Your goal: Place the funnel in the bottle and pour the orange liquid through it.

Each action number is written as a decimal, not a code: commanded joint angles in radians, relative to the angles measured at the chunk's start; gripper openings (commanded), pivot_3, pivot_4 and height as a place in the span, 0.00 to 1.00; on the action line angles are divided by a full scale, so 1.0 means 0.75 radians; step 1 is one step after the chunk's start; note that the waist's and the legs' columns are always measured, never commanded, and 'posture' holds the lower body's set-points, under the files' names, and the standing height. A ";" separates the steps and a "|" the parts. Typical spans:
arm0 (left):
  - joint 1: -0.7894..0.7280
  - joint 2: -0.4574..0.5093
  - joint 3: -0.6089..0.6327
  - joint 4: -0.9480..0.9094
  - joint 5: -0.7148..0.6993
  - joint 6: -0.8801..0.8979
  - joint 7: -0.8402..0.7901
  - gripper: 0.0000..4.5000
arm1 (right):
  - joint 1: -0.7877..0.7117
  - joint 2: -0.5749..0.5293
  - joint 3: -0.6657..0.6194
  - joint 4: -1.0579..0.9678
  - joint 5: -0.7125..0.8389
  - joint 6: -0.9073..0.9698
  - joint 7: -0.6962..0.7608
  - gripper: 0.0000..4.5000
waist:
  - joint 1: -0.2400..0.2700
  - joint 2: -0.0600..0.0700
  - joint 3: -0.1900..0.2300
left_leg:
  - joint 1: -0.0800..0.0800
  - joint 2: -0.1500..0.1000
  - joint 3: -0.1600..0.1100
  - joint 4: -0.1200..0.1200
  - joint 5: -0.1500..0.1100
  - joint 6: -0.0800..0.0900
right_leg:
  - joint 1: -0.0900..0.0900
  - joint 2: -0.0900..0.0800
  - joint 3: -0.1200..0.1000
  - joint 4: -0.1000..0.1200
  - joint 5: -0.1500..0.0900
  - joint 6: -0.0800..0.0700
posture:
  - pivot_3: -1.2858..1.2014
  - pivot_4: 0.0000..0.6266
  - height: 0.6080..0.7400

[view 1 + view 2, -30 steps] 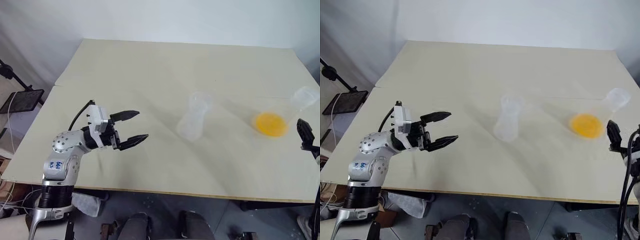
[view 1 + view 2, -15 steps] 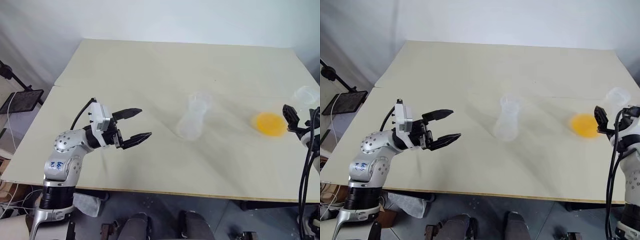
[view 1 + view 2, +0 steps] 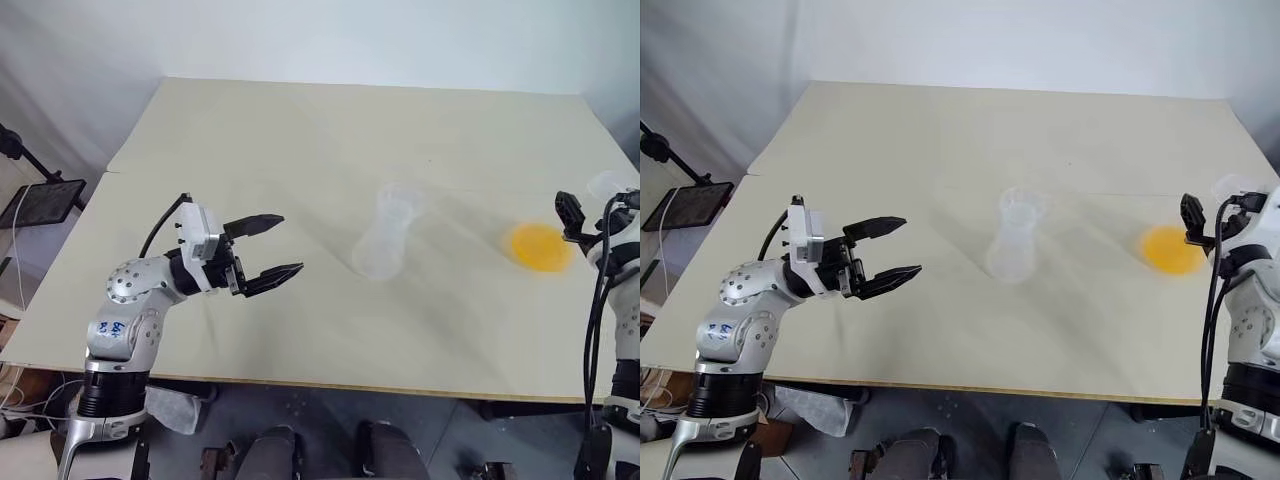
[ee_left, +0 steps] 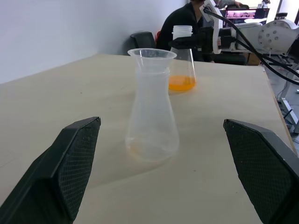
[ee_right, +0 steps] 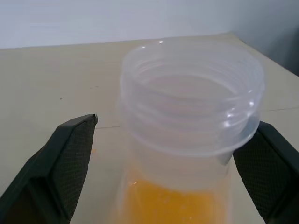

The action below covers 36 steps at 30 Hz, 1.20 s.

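Note:
My right gripper's fingers stand beside the flask, at its threaded neck (image 5: 189, 116), in the right wrist view. It is time to close, which would catch it.
The clear bottle (image 3: 384, 245) stands upright mid-table, and the funnel (image 4: 152, 53) sits in its mouth. The orange liquid (image 3: 540, 247) lies in the bottom of a clear conical flask (image 5: 189, 100) near the table's right edge. My right gripper (image 3: 572, 212) is open at the height of the flask's threaded neck; in the right wrist view its fingers (image 5: 70, 149) stand on either side of the neck without touching it. My left gripper (image 3: 291, 243) hovers open and empty over the table, well to the left of the bottle and pointing toward it.
The pale table (image 3: 300, 130) has its front edge close to me. A black stand with a tray (image 3: 40, 200) sits off the left side. In the left wrist view a person in dark clothing (image 4: 180, 23) sits beyond the table.
My right gripper has moved forward from the table's right front edge up to the flask's neck. The left arm, bottle and flask have stayed put.

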 commanded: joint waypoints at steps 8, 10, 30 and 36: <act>0.020 0.020 0.021 -0.050 -0.028 -0.054 -0.003 1.00 | -0.065 -0.004 -0.008 0.043 -0.026 -0.097 0.059 0.55 | -0.009 0.000 0.000 | 0.000 0.000 0.000 0.000 0.000 0.000 | 0.000 0.000 0.000 0.000 0.000 0.000 | 0.52 0.24 1.00; 0.021 0.019 0.020 -0.045 -0.028 -0.059 -0.003 1.00 | -0.067 0.001 -0.011 0.018 -0.015 -0.099 0.072 0.55 | -0.011 0.000 0.000 | 0.000 0.001 0.000 0.000 0.000 0.000 | 0.000 -0.001 0.000 0.000 0.000 0.000 | 0.52 0.24 1.00; -0.048 0.005 -0.024 0.041 -0.004 -0.108 -0.007 1.00 | -0.072 0.000 0.534 -0.830 -0.313 0.153 0.037 0.55 | -0.016 0.010 0.006 | -0.002 -0.001 -0.003 -0.001 0.000 -0.002 | -0.002 -0.002 -0.002 0.000 0.000 0.000 | 0.52 0.24 1.00; -0.065 -0.002 -0.038 0.048 -0.004 -0.105 -0.002 1.00 | -0.081 -0.048 0.634 -0.851 -0.542 0.067 0.035 0.55 | -0.021 0.009 0.006 | -0.003 -0.001 -0.003 -0.001 0.000 -0.002 | -0.002 -0.001 -0.004 -0.001 0.000 0.000 | 0.52 0.24 1.00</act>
